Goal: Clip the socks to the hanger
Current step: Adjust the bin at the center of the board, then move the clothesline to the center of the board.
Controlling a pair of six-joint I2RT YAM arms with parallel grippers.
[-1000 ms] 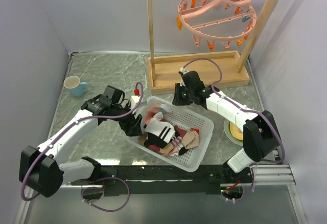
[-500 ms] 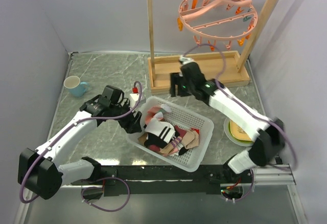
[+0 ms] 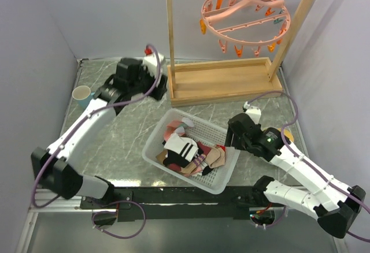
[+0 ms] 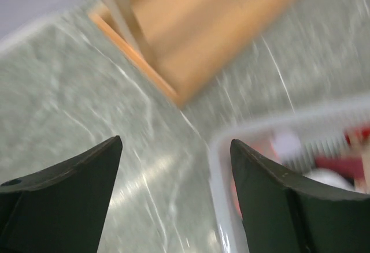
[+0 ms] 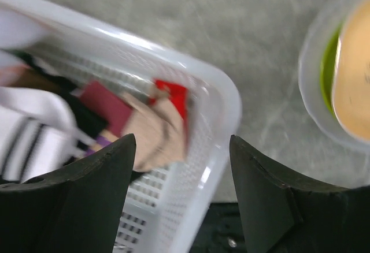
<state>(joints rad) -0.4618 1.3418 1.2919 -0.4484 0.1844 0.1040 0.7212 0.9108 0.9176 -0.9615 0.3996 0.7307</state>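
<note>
The wooden rack's upright post nearest my left gripper needs to be grabbed by it next, above the left end of the rack's base, to position the hanger and leave its clips free.
The socks lie piled in a white mesh basket: a white one with black stripes, tan, maroon and pink ones. The salmon-pink ring hanger hangs from the wooden rack with its clips empty. My left gripper is open and empty above the table, beside the rack base's left corner. In the left wrist view the left gripper frames bare table and the basket rim. My right gripper is open and empty over the basket's right edge. In the right wrist view the right gripper hovers above a tan sock.
The wooden rack base stands at the back; its corner shows in the left wrist view. A blue mug sits far left. A bowl holding something tan sits right of the basket, mostly hidden under the right arm in the top view.
The left arm swung from the basket's left side back toward the rack base. The right arm pulled back from the rack to the basket's right edge, and its jaws opened wider.
</note>
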